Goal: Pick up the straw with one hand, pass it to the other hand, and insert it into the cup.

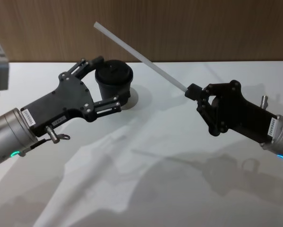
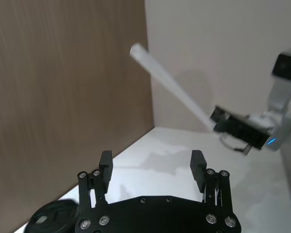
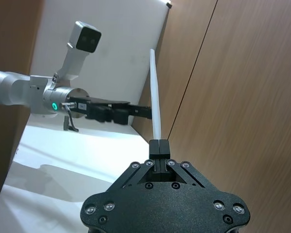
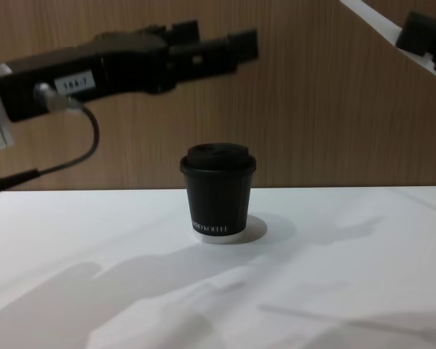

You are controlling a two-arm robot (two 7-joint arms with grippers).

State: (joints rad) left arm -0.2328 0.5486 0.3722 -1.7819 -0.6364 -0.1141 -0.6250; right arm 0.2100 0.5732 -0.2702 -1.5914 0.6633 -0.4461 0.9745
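Observation:
My right gripper's fingers cover the straw's lower end, so my left gripper should grab the straw by its bare middle [image 1: 136, 54] [image 3: 155, 94] next.
The white straw [image 1: 136, 54] is in the air, slanting up and to the left over the table. My right gripper [image 1: 192, 90] is shut on its lower end; the right wrist view shows the straw [image 3: 155, 92] rising out of the shut right gripper [image 3: 159, 145]. The black lidded cup [image 1: 114, 80] stands upright at the back middle of the table. My left gripper [image 1: 109, 81] is open, and in the chest view this left gripper [image 4: 243, 45] hangs well above the cup [image 4: 218, 193]. Nothing is between its fingers [image 2: 105, 167]. The straw's free end [image 2: 138, 51] is above and beyond them.
The white table [image 1: 155, 165] stretches out in front of the cup. A brown wood wall [image 1: 202, 28] rises right behind the table. A thin black cable [image 4: 86, 149] loops under my left arm.

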